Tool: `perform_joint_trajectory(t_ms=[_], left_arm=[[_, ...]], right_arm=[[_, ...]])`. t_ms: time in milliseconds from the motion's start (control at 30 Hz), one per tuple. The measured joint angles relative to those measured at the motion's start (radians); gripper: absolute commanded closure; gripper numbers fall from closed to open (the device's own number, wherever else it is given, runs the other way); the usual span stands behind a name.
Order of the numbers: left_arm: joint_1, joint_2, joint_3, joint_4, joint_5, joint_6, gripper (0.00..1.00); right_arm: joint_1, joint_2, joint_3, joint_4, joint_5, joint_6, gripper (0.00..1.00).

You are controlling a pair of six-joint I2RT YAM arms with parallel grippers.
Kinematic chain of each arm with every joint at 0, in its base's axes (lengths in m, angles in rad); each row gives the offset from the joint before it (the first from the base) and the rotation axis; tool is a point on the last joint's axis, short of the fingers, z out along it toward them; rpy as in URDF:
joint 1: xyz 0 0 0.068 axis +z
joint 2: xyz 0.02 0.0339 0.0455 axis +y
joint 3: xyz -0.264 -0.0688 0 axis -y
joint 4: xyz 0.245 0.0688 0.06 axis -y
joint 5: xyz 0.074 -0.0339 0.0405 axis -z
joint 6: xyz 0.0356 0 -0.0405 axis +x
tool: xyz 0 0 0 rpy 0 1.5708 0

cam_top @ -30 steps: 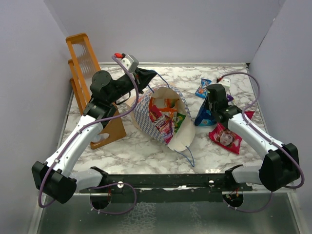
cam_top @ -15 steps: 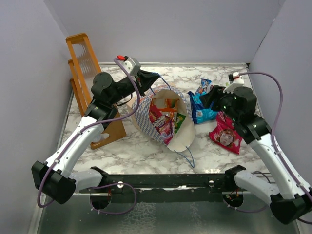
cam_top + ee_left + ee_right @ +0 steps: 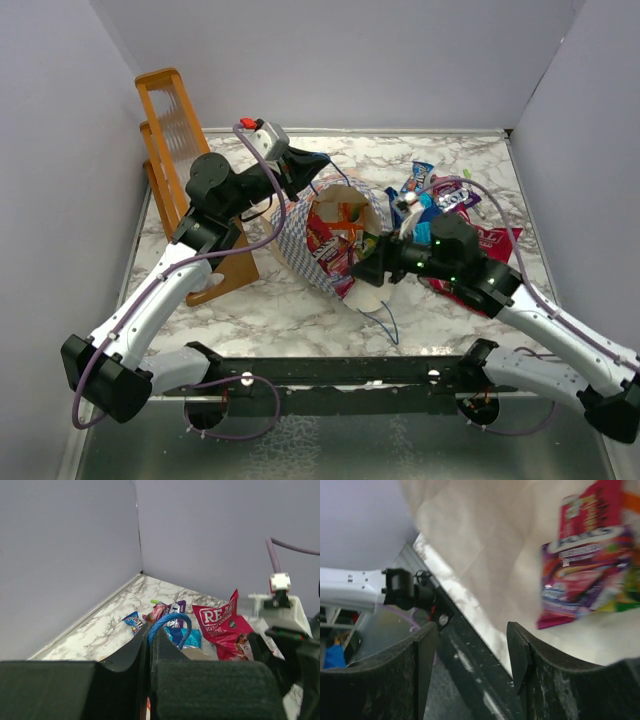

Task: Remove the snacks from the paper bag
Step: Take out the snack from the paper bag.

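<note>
The right gripper grabs the purple berry packet by its lower edge next, so its broad body stays free to slip from the paper bag (image 3: 295, 235).
The paper bag (image 3: 295, 235) lies tilted on the marble table, mouth toward me, with red and green snacks (image 3: 335, 245) inside. My left gripper (image 3: 312, 163) is at the bag's far rim, shut on its blue cord handle (image 3: 170, 621). My right gripper (image 3: 366, 268) is open and empty at the near rim of the mouth. In the right wrist view my right gripper (image 3: 472, 652) faces the cream inside (image 3: 485, 540) and a pink-purple packet (image 3: 580, 587). The pink-red REAL pouch (image 3: 220, 625), a blue bag (image 3: 412, 208) and small packets (image 3: 420, 176) lie on the table to the right.
The orange wooden rack (image 3: 172, 125) stands at the back left, beside my left arm. Grey walls close in the table on three sides. A black rail (image 3: 350, 372) runs along the near edge. A second blue cord (image 3: 385, 325) trails toward it.
My right arm has swung left from the loose snacks to the bag's mouth. The blue bag it was over now lies on the table. My left gripper has kept hold of the handle.
</note>
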Motion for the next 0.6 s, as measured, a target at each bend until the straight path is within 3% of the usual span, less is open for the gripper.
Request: perform_joint_trajectory(t_ms=[167, 367, 600], left_arm=[[-0.007, 0.0, -0.003, 0.0, -0.001, 0.005, 1.0], [-0.013, 0.0, -0.005, -0.001, -0.002, 0.018, 1.0], [-0.014, 0.0, -0.005, -0.001, -0.002, 0.023, 1.0]], right_arm=[[0.302, 0.161, 0.105, -0.019, 0.285, 0.065, 0.56], [0.328, 0.198, 0.109, -0.064, 0.586, 0.17, 0.62], [0.38, 0.211, 0.006, -0.024, 0.787, 0.26, 0.62]])
